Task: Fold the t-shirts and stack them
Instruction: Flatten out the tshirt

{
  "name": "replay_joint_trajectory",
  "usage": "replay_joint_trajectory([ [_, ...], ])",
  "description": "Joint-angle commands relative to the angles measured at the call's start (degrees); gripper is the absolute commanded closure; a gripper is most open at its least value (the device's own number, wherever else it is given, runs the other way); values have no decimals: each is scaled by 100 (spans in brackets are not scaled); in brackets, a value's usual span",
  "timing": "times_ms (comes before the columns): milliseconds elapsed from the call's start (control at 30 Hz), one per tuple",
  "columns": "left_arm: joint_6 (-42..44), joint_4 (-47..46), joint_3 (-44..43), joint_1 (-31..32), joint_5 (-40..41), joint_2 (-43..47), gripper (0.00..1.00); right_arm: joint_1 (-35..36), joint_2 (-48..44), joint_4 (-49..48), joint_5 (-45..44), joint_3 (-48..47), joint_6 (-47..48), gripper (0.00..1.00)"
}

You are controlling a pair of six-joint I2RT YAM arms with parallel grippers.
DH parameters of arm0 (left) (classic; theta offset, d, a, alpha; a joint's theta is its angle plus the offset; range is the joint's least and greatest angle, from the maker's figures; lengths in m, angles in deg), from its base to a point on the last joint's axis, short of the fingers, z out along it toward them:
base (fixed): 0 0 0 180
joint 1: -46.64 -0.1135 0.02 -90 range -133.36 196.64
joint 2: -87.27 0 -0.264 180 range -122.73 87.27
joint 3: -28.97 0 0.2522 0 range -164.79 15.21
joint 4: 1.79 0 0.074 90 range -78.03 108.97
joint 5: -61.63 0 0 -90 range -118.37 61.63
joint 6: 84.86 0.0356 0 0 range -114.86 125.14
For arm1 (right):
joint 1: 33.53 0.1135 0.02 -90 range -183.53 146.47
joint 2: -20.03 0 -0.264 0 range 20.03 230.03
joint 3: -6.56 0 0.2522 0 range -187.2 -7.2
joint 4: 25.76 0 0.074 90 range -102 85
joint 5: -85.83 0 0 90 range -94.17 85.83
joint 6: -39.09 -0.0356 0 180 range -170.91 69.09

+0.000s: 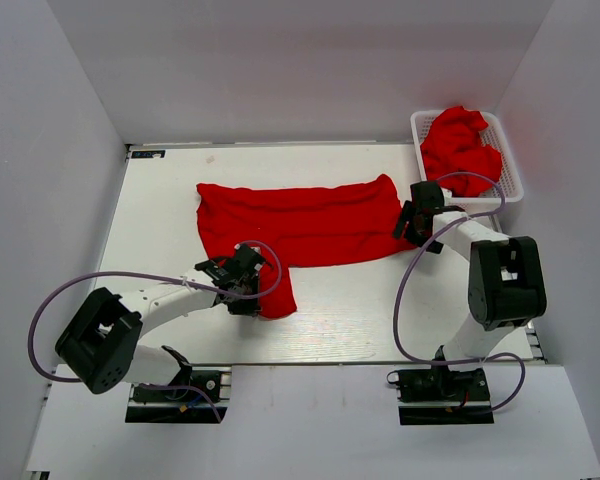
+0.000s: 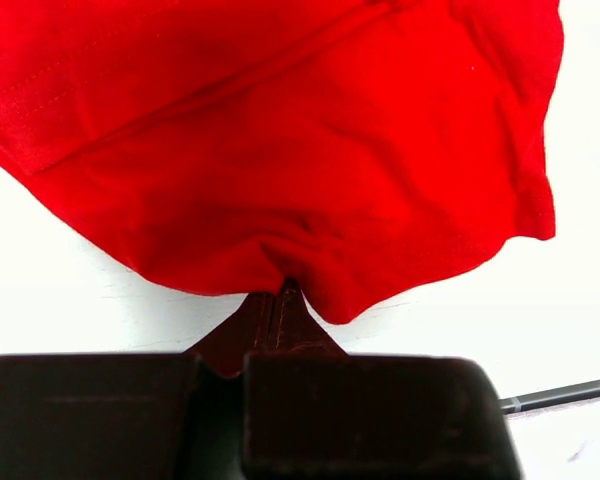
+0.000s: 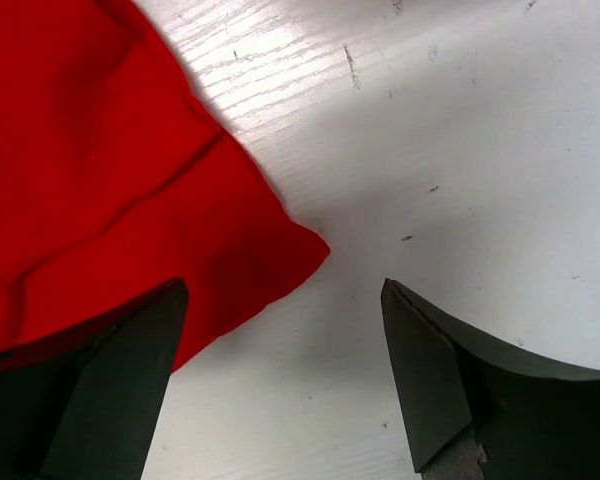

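I should pick up the red t-shirt's corner [image 1: 411,246] [image 3: 298,257] next with my right gripper, far from where my left gripper holds it. Then the red t-shirt can be spread flat for folding.
A bright red t-shirt [image 1: 300,225] lies spread across the middle of the white table, one flap hanging toward the near edge. My left gripper [image 1: 250,280] is shut on the near edge of that flap; in the left wrist view the cloth [image 2: 300,150] bunches right at the closed tips [image 2: 285,292]. At the shirt's right end my right gripper [image 1: 412,222] stands open. Seen from the right wrist, a corner of the shirt [image 3: 110,200] reaches between the tips [image 3: 285,290]. More red t-shirts [image 1: 460,148] lie crumpled in the basket.
A white lattice basket [image 1: 512,172] stands at the back right corner of the table [image 1: 360,300]. Grey walls close in the back and both sides. Purple cables loop off both arms.
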Motion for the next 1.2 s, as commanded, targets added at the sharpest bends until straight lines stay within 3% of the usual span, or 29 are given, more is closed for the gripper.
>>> replay_joint_trajectory([
  [0,45,-114,18,9,75,200,100,-34,63,-299,31,-111,-77,17],
  [100,45,-166,18,9,14,200,100,-42,203,-439,258,-15,-94,18],
  [300,45,-166,18,9,13,138,100,-25,493,-633,524,30,-182,33],
  [367,45,-166,18,9,66,191,100,-25,520,-615,524,56,-173,51],
  [567,45,-166,71,9,119,305,100,-25,432,-651,278,223,-191,80],
  [600,45,-105,10,9,198,305,100,-34,424,-650,243,223,-191,100],
  [833,150,510,-903,-96,927,718,100,-25,-279,-738,172,293,46,100],
  [1167,572,1230,-3459,-149,3061,841,100,-34,-2291,-993,102,57,415,100],
])
